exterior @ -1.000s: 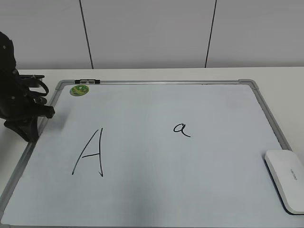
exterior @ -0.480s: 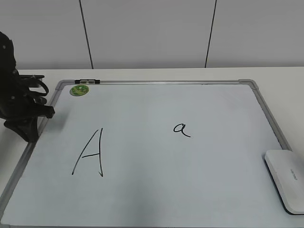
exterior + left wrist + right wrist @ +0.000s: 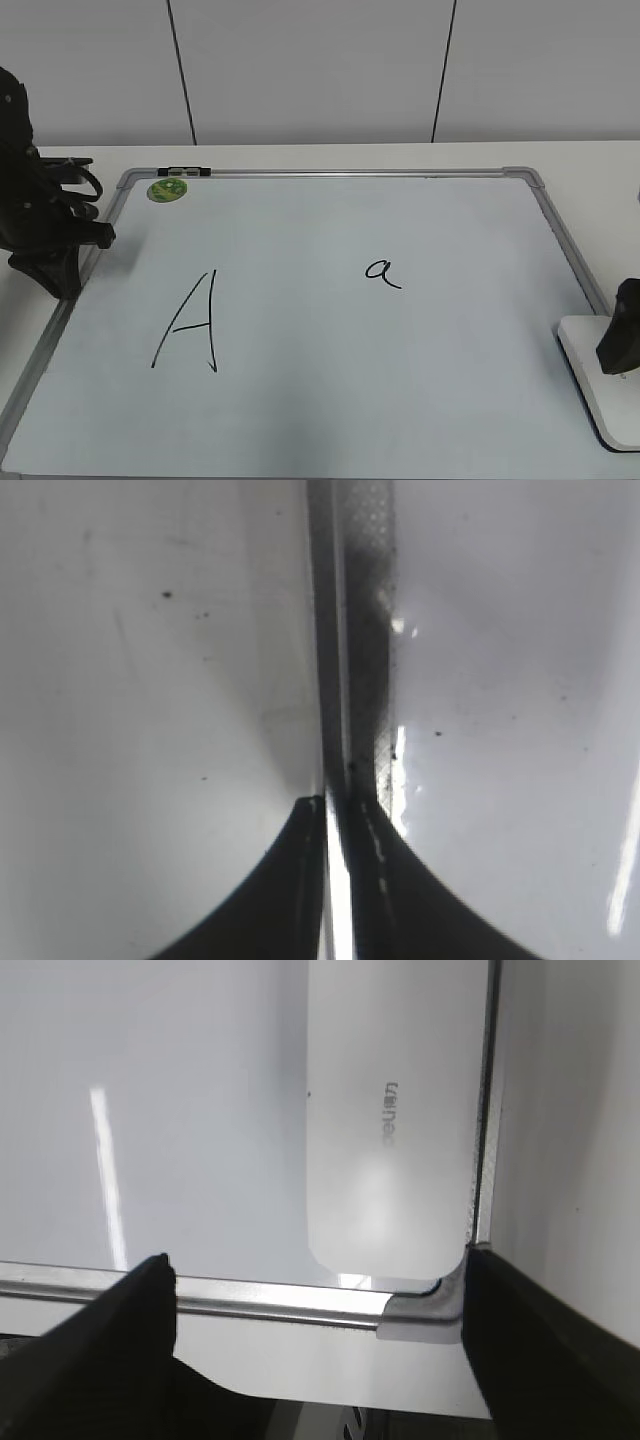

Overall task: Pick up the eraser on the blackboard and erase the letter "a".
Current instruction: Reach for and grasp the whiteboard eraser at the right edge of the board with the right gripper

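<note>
Next, my right gripper grabs the eraser by its two long sides, since the eraser is too long between its rounded ends for the fingers.
The blackboard is a pale whiteboard with a grey frame, lying flat on the table. The small cursive letter "a" is right of its middle. The white eraser lies at the board's near right corner and also shows in the right wrist view, lettering up. My right gripper is open and empty, hanging above the eraser's near end; its fingers straddle the board's corner. My left gripper is shut and empty over the board's left frame.
A large capital "A" is drawn on the left half. A round green magnet and a small black clip sit at the far left corner. The left arm stands by the left edge. A white wall is behind.
My right gripper has come into the exterior view at the right edge, above the eraser. The eraser, the letters and the left arm have not moved.
</note>
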Tool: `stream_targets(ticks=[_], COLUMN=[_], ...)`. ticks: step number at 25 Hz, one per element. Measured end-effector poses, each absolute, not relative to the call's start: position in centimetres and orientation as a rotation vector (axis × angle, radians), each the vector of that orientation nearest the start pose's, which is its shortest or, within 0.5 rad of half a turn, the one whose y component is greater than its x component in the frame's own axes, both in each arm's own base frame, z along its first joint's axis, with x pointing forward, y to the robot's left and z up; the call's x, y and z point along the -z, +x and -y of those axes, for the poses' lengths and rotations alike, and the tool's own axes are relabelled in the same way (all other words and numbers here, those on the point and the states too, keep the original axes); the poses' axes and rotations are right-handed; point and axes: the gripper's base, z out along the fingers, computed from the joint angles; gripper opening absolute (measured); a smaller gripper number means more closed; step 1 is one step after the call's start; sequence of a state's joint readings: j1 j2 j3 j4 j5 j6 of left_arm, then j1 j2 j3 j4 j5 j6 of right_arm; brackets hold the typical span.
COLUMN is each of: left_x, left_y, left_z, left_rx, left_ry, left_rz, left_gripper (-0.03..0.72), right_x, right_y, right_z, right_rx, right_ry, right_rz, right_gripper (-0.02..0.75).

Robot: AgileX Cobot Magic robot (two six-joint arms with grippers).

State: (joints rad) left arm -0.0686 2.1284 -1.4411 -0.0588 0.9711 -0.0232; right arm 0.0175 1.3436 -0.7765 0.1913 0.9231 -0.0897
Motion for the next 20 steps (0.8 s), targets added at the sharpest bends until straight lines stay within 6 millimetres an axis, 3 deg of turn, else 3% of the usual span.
stream_targets(ticks=[10, 20], left_x=[-12.8, -12.8], left_y=[40.0, 40.1], left_z=[3.2, 3.2], left_rx=[0.078, 0.081], left_ry=[0.018, 0.014], left_rz=[-3.144, -3.143], left_gripper=[0.034, 0.035], right_x=[-19.2, -19.1], right_y=[24.4, 26.1], right_z=[-1.8, -2.5], right_rx=[-0.210, -0.016], right_ry=[0.000, -0.010], right_rz=[-3.021, -3.026], right_gripper=[0.671, 0.669])
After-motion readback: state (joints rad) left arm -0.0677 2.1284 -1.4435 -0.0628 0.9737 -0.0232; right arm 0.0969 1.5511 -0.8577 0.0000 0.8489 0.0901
